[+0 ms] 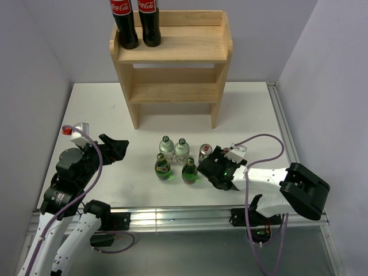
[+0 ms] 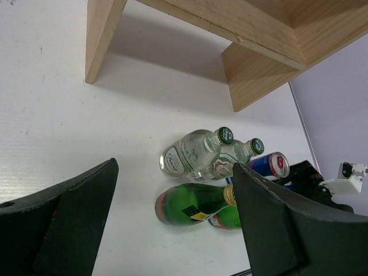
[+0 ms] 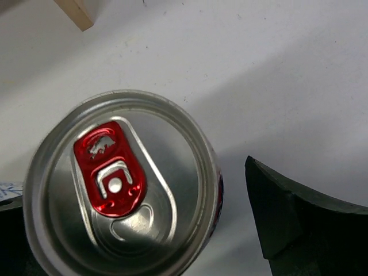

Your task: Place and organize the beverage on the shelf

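My right gripper's fingers are open with a gap beside the can's rim, so the slim silver can [image 1: 204, 152] [image 3: 123, 185] would stay on the tabletop if I lifted now.
The beverage stands grouped mid-table: two clear bottles [image 1: 166, 146] [image 1: 181, 149] with green caps, two green bottles [image 1: 163, 167] [image 1: 190, 171] in front of them, and a silver can [image 1: 205, 152] at their right. My right gripper [image 1: 214, 165] sits low against that can. In the right wrist view the can's top with its red tab [image 3: 121, 195] lies between the open fingers of my right gripper [image 3: 135, 198], a gap showing beside the right finger [image 3: 299, 224]. My left gripper [image 1: 119, 148] hangs open and empty left of the bottles [image 2: 192, 152]. The wooden shelf [image 1: 172, 92] stands behind.
Two tall cola bottles [image 1: 124, 23] [image 1: 149, 22] stand on the left of the shelf's top tier. The shelf's front legs [image 2: 100, 40] [image 2: 253, 80] rest on the white table. Grey walls close in on both sides, and a metal rail [image 1: 184, 215] runs along the near edge.
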Motion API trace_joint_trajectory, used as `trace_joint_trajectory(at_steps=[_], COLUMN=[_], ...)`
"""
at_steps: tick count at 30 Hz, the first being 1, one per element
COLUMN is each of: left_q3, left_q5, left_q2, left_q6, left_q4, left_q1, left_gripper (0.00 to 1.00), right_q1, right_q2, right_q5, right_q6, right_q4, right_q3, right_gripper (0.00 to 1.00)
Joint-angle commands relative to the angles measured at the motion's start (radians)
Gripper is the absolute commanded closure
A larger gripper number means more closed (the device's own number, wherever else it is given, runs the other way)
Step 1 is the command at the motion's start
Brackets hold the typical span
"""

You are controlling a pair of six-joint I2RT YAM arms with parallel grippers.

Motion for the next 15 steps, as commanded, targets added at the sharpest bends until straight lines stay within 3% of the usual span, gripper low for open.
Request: trace_joint_trajectory(at_steps=[1,7,10,15], left_q3=[0.001,0.003,0.003,0.003], left_q5=[0.019,0.019,0.019,0.019], left_q2=[-0.001,0.008,0.011,0.007], left_q6=[0.022,0.022,0.022,0.022], left_q4=[0.043,0.043,0.043,0.043], left_q1=[0.003,0.003,0.003,0.003], left_gripper=[0.13,0.13,0.13,0.13], right_q1=[-0.029,-0.054,-0.057,-0.057], right_q2=[0.033,0.088,0.111,0.116], right_q5=[0.060,0.066,0.068,0.049], right_q6=[-0.003,-0.030,-0.016,-0.042], right_q4=[0.096,0.133,0.112,0.148], right_q3=[0.009,0.031,0.048,0.035], right_gripper=[0.03,0.10,0.19,0.42])
